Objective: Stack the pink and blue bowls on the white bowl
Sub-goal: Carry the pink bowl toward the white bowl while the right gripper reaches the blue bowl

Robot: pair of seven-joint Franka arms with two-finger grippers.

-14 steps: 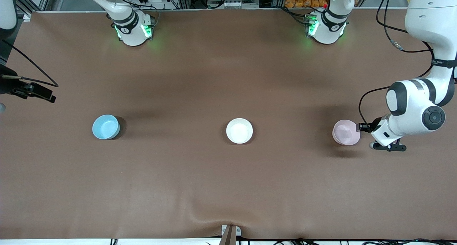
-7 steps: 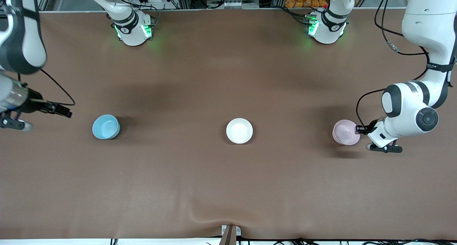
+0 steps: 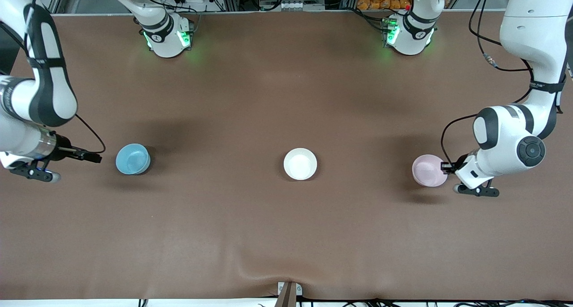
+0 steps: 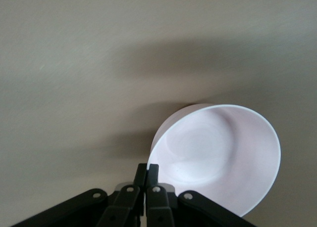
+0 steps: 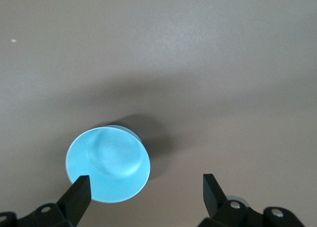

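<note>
The right gripper pinches the blue bowl by its thin rim (image 3: 118, 167) next, since the blue bowl's opening (image 3: 132, 159) is too wide for the fingers to span.
The pale pink bowl (image 3: 428, 171) is toward the left arm's end of the table. My left gripper (image 3: 446, 166) is shut on its rim; in the left wrist view the gripper (image 4: 147, 170) pinches the rim of the tilted pink bowl (image 4: 220, 155). The white bowl (image 3: 300, 164) stands upright at the table's middle. The sky blue bowl (image 3: 132, 159) stands toward the right arm's end. My right gripper (image 3: 95, 157) is open and empty, low beside the blue bowl. In the right wrist view the gripper (image 5: 145, 190) has the blue bowl (image 5: 108, 163) just ahead of one finger (image 5: 79, 191).
The brown table cloth (image 3: 286, 235) has a raised wrinkle at its front edge. Both arm bases (image 3: 166, 38) stand along the table's back edge. Open cloth lies between the bowls.
My right arm has swung in from the table's end to just beside the blue bowl. My left gripper has shifted the pink bowl slightly toward the white bowl and the front camera.
</note>
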